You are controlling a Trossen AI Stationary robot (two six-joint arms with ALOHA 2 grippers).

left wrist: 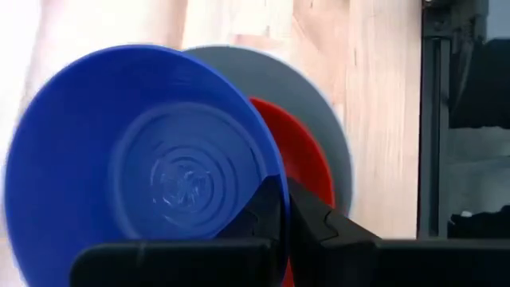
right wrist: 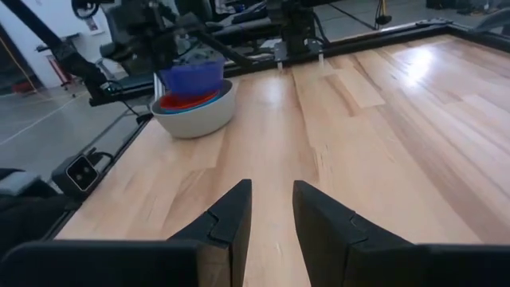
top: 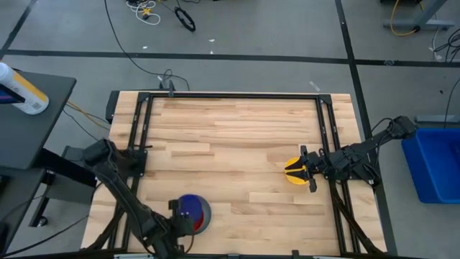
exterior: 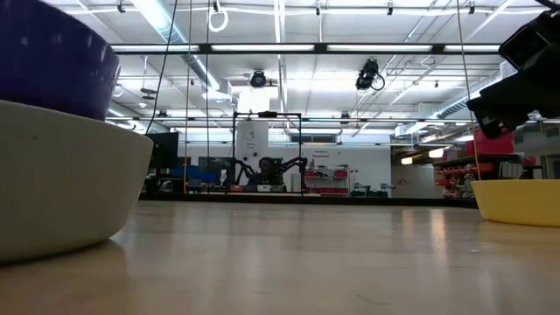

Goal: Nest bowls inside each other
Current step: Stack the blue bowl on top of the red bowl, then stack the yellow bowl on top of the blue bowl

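My left gripper needs to move the dark blue bowl about 3 cm across, toward the middle of the red bowl, and lower it about 1 cm before it lets go, because the dark blue bowl (top: 189, 206) is off-centre over the red bowl's exposed rim.
A dark blue bowl (top: 189, 206) hangs over a grey bowl (top: 203, 214) near the table's front edge, left of centre. My left gripper (top: 180, 219) is shut on it. Inside the grey bowl (right wrist: 195, 115) sits a red bowl (left wrist: 296, 155) with a light blue rim (right wrist: 209, 100) under it. Whether the dark blue bowl (right wrist: 191, 76) touches the red one, I cannot tell. A yellow bowl (exterior: 518, 201) rests by its base on the table at the right. My right gripper (right wrist: 271, 191) stands open above it, with nothing between its fingers. My left gripper pinches the dark blue bowl's rim (left wrist: 269, 177), on the side toward the table's near left, with one finger (left wrist: 259, 209) inside the bowl and one outside. The fingers slant down from the table's near left. The bowl hangs mouth up, somewhat tilted, over the grey bowl.
A black frame (top: 233, 96) runs along the far edge and both sides of the wooden table (top: 237, 144). The middle of the tabletop is bare wood. A blue bin (top: 435, 162) stands on the floor off the right edge.
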